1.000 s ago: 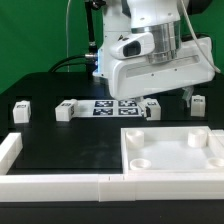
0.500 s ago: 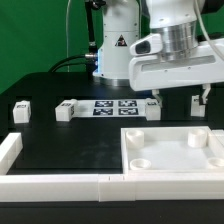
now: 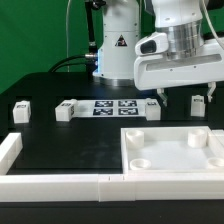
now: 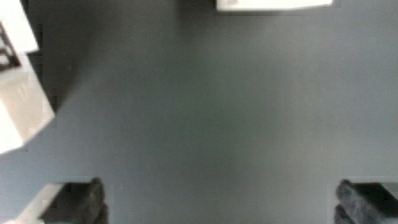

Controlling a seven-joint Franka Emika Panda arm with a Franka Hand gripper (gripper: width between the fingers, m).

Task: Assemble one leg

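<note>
My gripper next needs to grab the small white leg by its square tagged body point(image 3: 198, 106), so that it can fit the leg into the panel's corner socket.
Four small white legs with tags lie in a row across the black table: one at the exterior view's far left point(image 3: 21, 110), one beside it point(image 3: 66, 110), one right of the marker board point(image 3: 152, 108) and one at the far right point(image 3: 198, 106). My gripper point(image 3: 189, 97) hangs open and empty over the right end of the row, its fingers spread either side of the far-right leg and above it. In the wrist view the gripper point(image 4: 221, 203) shows two dark fingertips point(image 4: 71, 200) wide apart over bare table. A white piece point(image 4: 276, 5) is cut off at the picture's edge.
The large white square panel point(image 3: 176, 156) with round corner sockets lies at the front right. The marker board point(image 3: 115, 106) lies in the middle of the row. A low white barrier runs along the front point(image 3: 60, 184) and the left point(image 3: 10, 150). The robot base point(image 3: 115, 50) stands behind.
The gripper has moved toward the exterior view's right and a little upward, from over the marker board's right end to over the far-right leg. The parts have not moved.
</note>
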